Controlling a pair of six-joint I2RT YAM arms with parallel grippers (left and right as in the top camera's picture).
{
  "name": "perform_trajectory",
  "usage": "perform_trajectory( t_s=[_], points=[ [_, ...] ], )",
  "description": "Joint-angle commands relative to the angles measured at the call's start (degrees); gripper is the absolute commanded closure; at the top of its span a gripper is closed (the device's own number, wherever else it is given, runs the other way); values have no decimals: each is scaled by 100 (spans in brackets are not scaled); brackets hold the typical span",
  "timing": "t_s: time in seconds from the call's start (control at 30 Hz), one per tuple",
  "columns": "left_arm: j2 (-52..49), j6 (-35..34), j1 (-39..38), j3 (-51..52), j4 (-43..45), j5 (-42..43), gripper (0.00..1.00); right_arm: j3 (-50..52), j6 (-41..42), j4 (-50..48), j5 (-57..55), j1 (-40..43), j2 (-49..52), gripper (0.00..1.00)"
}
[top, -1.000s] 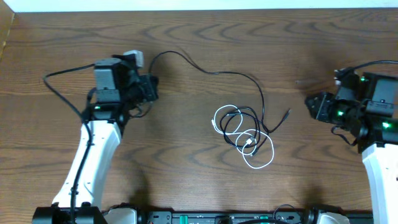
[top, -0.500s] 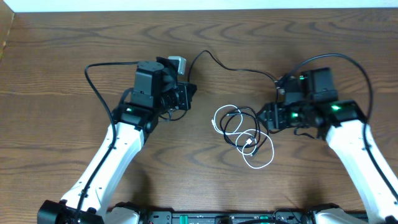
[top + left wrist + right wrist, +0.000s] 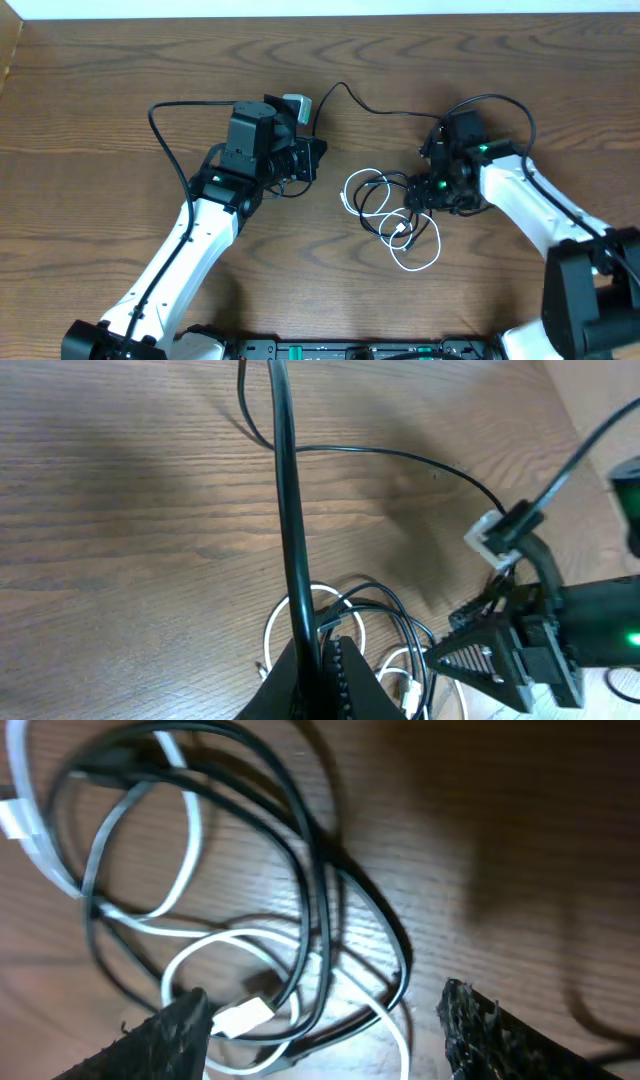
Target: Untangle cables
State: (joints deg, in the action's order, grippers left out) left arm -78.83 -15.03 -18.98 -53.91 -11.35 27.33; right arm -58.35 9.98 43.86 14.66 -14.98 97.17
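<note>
My left gripper should open now, because the black cable's free length is beside the tangle (image 3: 388, 212) and would come to rest on empty table.
A black cable (image 3: 375, 108) and a white cable (image 3: 415, 265) lie coiled together in a small tangle (image 3: 388, 212) at the table's middle. My left gripper (image 3: 318, 158) is shut on the black cable's free length, just left of the tangle; in the left wrist view the cord (image 3: 285, 510) runs up from between the jaws (image 3: 320, 660). My right gripper (image 3: 418, 190) is open over the tangle's right side. In the right wrist view its fingers (image 3: 325, 1020) straddle black loops (image 3: 310, 850), white loops (image 3: 195, 830) and a white plug (image 3: 243, 1016).
The wooden table (image 3: 100, 80) stretches all round the tangle. Thick black wires of the arms (image 3: 165, 140) (image 3: 500, 100) loop beside the left arm and above the right arm. The table's far edge runs along the top.
Both arms have moved in toward the middle. The left gripper carried the black cable's length rightward, up to the tangle. The right gripper came from the far right to over the tangle's right side.
</note>
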Motion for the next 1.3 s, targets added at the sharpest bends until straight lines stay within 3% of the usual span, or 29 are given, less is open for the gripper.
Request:
perform_trajectory(
  t_s=[0.0,0.4,0.5,0.57,0.67,0.73,0.97,1.13,1.27],
  points=[
    [28,-13,-13,28,-13,76,92,-94,90,-125,-260,-140,190,30],
    [28,-33,-13,28,-146,229,84,-94,22,-396,-940,-343,743,31],
    [28,-35,-13,28,-223,232,72,-94,24,-404,-935,-507,776,46],
    [28,-33,-13,28,-354,229,70,-94,190,-420,-911,-745,776,63],
    [28,-33,-13,28,-433,232,71,-87,407,-426,-911,-935,776,74],
    [28,-33,-13,28,-470,428,71,-87,522,-442,-914,-1027,776,99],
    [28,-31,-13,28,-780,675,70,-127,719,-466,-925,-997,586,99],
    [26,-28,-13,28,-811,678,60,-529,721,-262,-909,-750,-376,99],
    [9,-22,-13,28,-754,732,59,-872,719,22,-581,-564,-1084,99]
  ],
)
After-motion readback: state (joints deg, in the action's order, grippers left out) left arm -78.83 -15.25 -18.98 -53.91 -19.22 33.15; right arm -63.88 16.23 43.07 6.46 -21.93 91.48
